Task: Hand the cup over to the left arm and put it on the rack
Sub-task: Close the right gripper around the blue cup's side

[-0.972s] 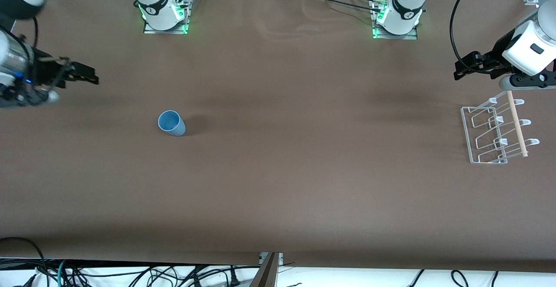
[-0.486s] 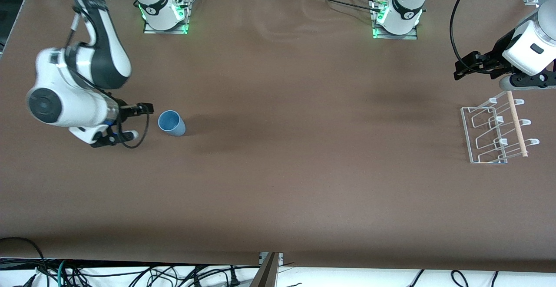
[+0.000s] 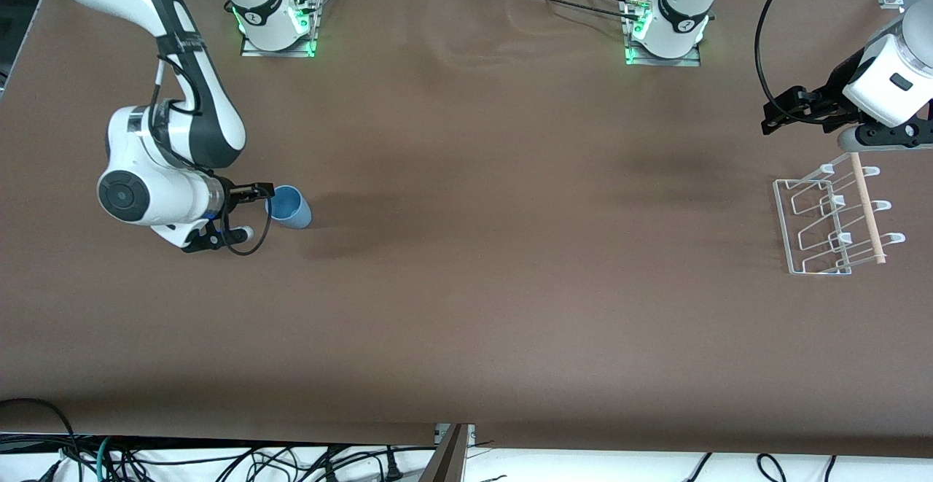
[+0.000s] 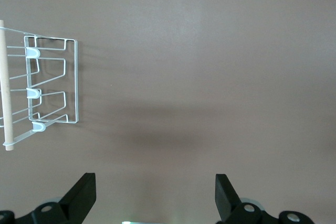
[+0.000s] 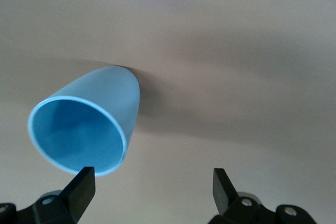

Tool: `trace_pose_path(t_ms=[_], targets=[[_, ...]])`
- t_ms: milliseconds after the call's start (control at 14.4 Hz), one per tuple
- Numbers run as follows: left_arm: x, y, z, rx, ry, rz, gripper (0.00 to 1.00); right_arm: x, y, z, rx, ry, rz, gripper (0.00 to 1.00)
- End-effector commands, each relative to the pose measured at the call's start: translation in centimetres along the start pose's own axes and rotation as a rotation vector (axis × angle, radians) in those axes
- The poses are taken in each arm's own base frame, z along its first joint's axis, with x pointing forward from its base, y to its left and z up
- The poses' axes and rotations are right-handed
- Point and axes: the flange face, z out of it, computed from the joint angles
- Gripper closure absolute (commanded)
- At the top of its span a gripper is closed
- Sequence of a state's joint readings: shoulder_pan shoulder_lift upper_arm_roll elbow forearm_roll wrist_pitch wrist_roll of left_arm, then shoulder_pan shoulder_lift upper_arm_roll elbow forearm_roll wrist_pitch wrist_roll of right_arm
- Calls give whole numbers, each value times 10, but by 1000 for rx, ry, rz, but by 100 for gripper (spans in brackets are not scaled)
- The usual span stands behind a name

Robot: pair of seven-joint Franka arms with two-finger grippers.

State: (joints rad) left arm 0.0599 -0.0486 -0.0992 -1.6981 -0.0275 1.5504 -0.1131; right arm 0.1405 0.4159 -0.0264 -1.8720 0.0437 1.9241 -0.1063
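Next, my right gripper grabs the light-blue cup by its open rim. That leaves the light-blue cup's base [image 5: 122,77] free for the left arm.
The light-blue cup [image 3: 289,206] stands upright on the brown table toward the right arm's end. My right gripper [image 3: 251,212] is open and low beside the cup, fingers pointing at it. In the right wrist view the cup [image 5: 86,129] has its open mouth next to one fingertip [image 5: 81,184], off to one side of the open gripper [image 5: 152,184]. My left gripper [image 3: 778,114] is open and empty and waits in the air by the white wire rack [image 3: 820,223]. The rack [image 4: 50,85] also shows in the left wrist view, off to one side of the left gripper [image 4: 156,195].
The rack's wooden dowel [image 3: 867,208] runs along its side toward the table's end. The two arm bases [image 3: 273,15] [image 3: 667,19] stand along the table edge farthest from the front camera. Cables hang below the table's near edge.
My right arm has swung in from the table's end and come down, so its open gripper now sits beside the cup. The cup, the rack and the left arm have not moved.
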Motion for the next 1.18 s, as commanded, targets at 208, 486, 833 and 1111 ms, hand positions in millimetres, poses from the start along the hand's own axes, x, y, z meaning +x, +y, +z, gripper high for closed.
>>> trace_pose_path(t_ms=[208,486,833,1111], targets=[[0,0,-4,17,-3,-11,0,17,-10,30,-20,10,-3,9],[0,-1,-3,17,-6,-12,0,22,-10,36,-21,9,42,84],[0,0,-4,18,-5,-11,0,23,-22,39,-26,2,24,100],[1,0,-3,18,-5,-9,0,25,-26,29,-21,-5,19,100]])
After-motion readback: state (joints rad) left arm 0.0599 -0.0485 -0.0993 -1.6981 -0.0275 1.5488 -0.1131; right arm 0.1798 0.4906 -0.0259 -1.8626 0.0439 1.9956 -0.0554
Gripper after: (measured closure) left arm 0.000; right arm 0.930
